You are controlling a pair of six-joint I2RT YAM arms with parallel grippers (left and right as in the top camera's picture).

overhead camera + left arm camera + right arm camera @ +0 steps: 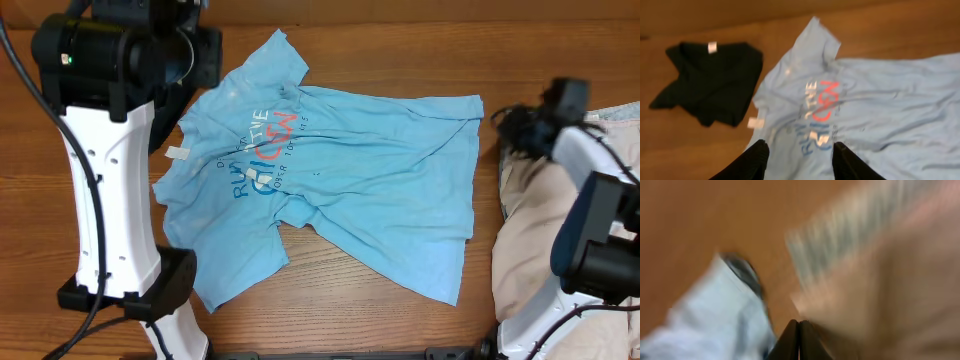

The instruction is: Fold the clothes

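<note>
My left gripper grabs the T-shirt's collar edge (172, 172) beside the lettering (263, 152) next, to pull the light blue T-shirt straight for folding.
A light blue T-shirt (340, 170) with white, red and dark-blue lettering lies spread, a little rumpled, across the wooden table. In the left wrist view my left gripper (799, 152) hovers open over the printed chest of the T-shirt (880, 100), with nothing between its fingers. A black garment (715, 80) lies crumpled to the left of the shirt's collar. My right gripper (507, 122) is by the shirt's far right corner. The blurred right wrist view shows the right gripper (799, 326) shut and empty, between the T-shirt (710, 320) and a beige garment (890, 280).
The beige garment (540, 230) is heaped at the right edge of the table, under my right arm (600, 230). My left arm's white link (105, 200) stands over the table's left side and hides most of the black garment in the overhead view.
</note>
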